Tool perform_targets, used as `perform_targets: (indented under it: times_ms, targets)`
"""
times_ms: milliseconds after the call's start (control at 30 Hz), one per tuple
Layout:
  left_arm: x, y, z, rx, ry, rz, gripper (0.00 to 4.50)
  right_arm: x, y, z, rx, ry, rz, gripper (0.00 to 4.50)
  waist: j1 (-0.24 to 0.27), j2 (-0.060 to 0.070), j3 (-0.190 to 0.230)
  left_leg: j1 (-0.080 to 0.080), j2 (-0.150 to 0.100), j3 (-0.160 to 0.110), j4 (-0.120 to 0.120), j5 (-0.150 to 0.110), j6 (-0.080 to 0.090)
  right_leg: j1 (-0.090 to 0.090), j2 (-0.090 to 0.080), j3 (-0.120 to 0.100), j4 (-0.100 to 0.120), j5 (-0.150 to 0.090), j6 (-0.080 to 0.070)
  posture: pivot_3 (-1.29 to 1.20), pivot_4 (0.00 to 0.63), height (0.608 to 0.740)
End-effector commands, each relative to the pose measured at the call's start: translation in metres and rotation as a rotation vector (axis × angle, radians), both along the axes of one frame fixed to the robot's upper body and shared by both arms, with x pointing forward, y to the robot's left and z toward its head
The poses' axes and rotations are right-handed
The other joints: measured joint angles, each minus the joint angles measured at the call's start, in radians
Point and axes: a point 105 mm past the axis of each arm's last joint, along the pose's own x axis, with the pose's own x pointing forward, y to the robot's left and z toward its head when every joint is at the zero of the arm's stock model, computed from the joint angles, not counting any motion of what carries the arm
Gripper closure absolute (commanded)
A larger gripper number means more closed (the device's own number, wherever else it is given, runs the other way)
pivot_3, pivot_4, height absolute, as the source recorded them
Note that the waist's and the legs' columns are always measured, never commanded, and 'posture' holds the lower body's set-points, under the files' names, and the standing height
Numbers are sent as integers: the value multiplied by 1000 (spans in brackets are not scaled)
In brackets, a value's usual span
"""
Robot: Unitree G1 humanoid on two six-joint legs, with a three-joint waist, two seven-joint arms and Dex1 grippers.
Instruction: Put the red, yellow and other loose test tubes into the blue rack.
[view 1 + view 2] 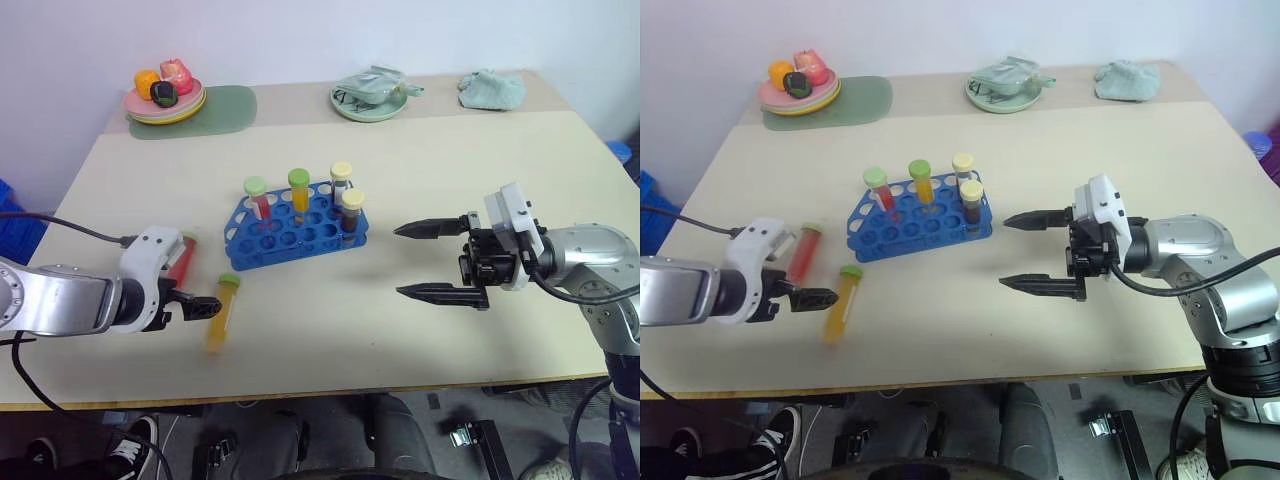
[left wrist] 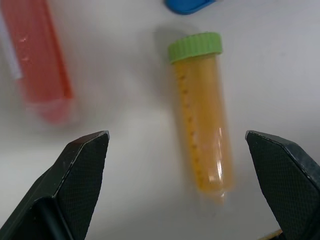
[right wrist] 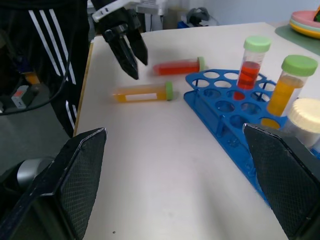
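My left gripper should go lower before it closes on the tube, because its fingers are still above the yellow tube (image 1: pixel 222 312).
The blue rack (image 1: pixel 300 228) stands mid-table with several capped tubes upright in it. Two loose tubes lie on the table to its left. One is a yellow tube (image 1: pixel 222 312) with a green cap. The other is a red tube (image 1: pixel 182 260), partly behind my left wrist. My left gripper (image 1: pixel 198 303) hangs open just above the yellow tube, pointing down. In the left wrist view its fingers (image 2: pixel 80 170) straddle the yellow tube (image 2: pixel 200 115) without touching it, and the red tube (image 2: pixel 42 65) lies off to one side. My right gripper (image 1: pixel 398 261) is open and empty, to the right of the rack and pointing toward it.
Stacked plates with toy food (image 1: pixel 165 98) sit on a green mat (image 1: pixel 228 108) at the back left. A green dish holding a cloth (image 1: pixel 368 97) and a teal cloth (image 1: pixel 492 90) lie along the back. The table's front edge runs close below both grippers.
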Motion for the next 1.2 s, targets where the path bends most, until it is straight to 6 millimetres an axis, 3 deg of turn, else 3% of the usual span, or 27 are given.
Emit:
perform_targets:
  times_ms: [33,633,700,833,1200]
  targets:
    - [10,0,1,-11,-30,58,0,-5,2,8,15,-45,17,57,0,0,0,0,0,0,0,0,0,0,0,0,0,0,0,0,150,740]
    - [13,-21,-17,-29,15,27,0,-6,4,5,13,-37,6,57,1,0,0,0,0,0,0,0,0,0,0,0,0,0,0,0,150,740]
    - [14,-21,-19,-26,16,41,798,-6,4,6,14,-39,2,0,1,0,0,0,0,0,0,0,0,0,0,0,0,0,0,0,150,740]
    - [15,-18,-23,-17,19,77,2822,-5,3,6,13,-43,-6,0,0,0,0,0,0,0,0,0,0,0,0,1,0,0,0,0,150,740]
    - [17,-17,-29,-25,20,127,2822,-1,2,6,10,-61,-25,0,1,0,0,1,0,1,1,0,0,1,0,1,0,0,0,0,150,740]
